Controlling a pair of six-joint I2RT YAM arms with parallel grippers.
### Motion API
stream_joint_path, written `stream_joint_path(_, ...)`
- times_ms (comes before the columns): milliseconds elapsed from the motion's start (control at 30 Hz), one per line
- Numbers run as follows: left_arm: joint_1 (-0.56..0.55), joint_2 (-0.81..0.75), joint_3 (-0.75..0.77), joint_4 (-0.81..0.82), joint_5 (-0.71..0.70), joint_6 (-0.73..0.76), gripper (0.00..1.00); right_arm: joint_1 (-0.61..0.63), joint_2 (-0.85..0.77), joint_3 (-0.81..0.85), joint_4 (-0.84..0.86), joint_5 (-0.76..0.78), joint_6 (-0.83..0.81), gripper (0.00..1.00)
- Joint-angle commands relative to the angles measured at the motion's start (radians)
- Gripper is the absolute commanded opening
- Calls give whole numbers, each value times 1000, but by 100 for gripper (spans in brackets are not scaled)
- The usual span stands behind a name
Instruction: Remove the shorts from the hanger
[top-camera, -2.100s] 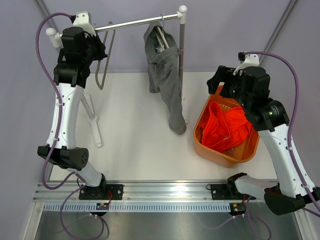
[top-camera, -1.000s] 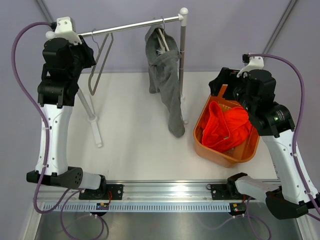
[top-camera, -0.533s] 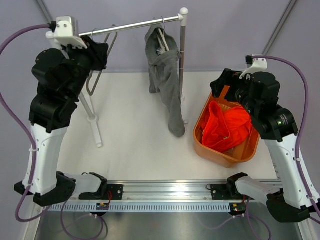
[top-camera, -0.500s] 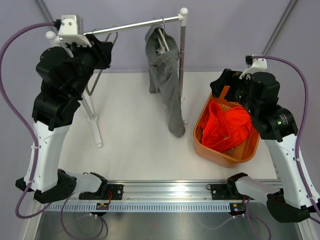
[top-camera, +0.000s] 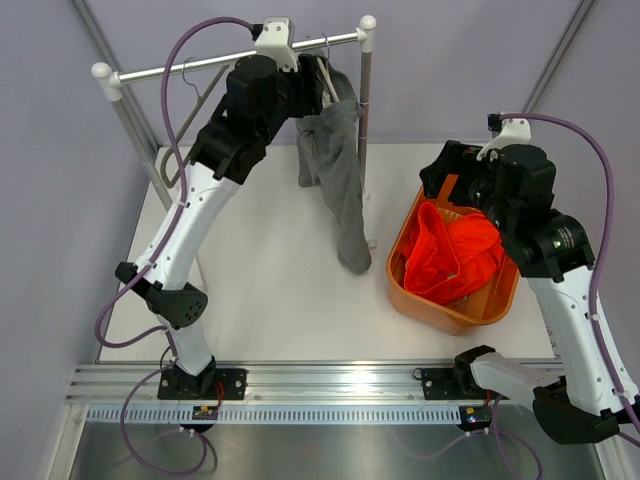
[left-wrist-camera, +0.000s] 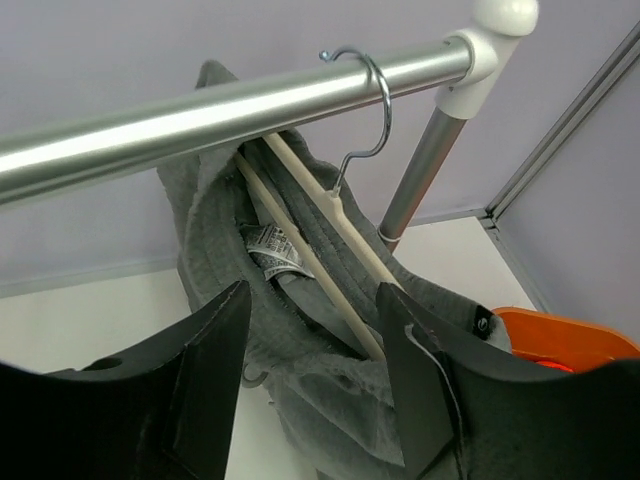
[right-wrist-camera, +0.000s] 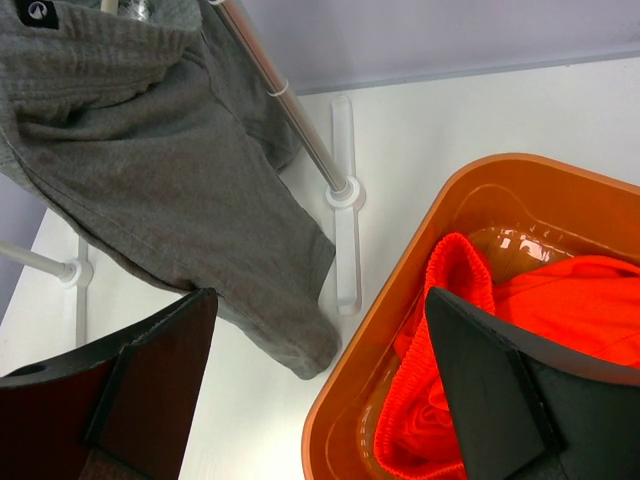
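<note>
I need to grab the wooden hanger's bar (top-camera: 325, 71) by the base of the hook with my left gripper next, so the shorts stay free to remove.
Mid-grey shorts (top-camera: 340, 180) hang on a wooden hanger (top-camera: 322, 72) hooked over the metal rail (top-camera: 180, 66). My left gripper (top-camera: 318, 90) is up at that hanger. In the left wrist view the left gripper (left-wrist-camera: 312, 390) is open, its fingers (left-wrist-camera: 200, 380) either side of the grey shorts' waistband (left-wrist-camera: 330, 410) and the hanger bars (left-wrist-camera: 320, 270), not closed on them. Orange-red shorts (top-camera: 455, 255) lie in the orange basket (top-camera: 440, 312). My right gripper (top-camera: 447, 180) hovers open over the basket's far left end, with nothing between its fingers (right-wrist-camera: 500, 390).
An empty hanger (top-camera: 195, 100) hangs near the rail's left part. The rack's right post (top-camera: 364, 120) stands just beside the grey shorts, its white foot (right-wrist-camera: 345, 230) between the shorts' hem (right-wrist-camera: 310, 350) and the basket's rim (right-wrist-camera: 370, 330).
My left arm has swung right along the rail from the rack's left end to the grey shorts, and its jaws have widened. The right arm has barely moved.
</note>
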Motion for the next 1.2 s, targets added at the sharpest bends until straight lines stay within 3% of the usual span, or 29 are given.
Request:
stream_joint_path(0,-1,9,58,122,-15,-54,59,-9,6,41,-36,10,-10,94)
stream_joint_path(167,0,21,8,237,-9,-67,63,-9,17,64,-56,-1,-11,94)
stream_joint_path(367,10,96,75,245,-2,-96,64,-9,23,70,-69,10,-24,94)
stream_joint_path(767,14,170,-17,417,-17,-111,63,-9,44,78,-73,17,-42,94)
stream_joint_path(900,23,225,35,403,-15,-114,64,-11,43,73,-73,25,-50,94)
stream_joint_path(1033,30,247,45,376,1,-119,63,-9,43,63,-66,27,-51,94)
stream_joint_path(1167,36,244,26,363,3,-120,53,-9,50,61,-60,17,-45,94)
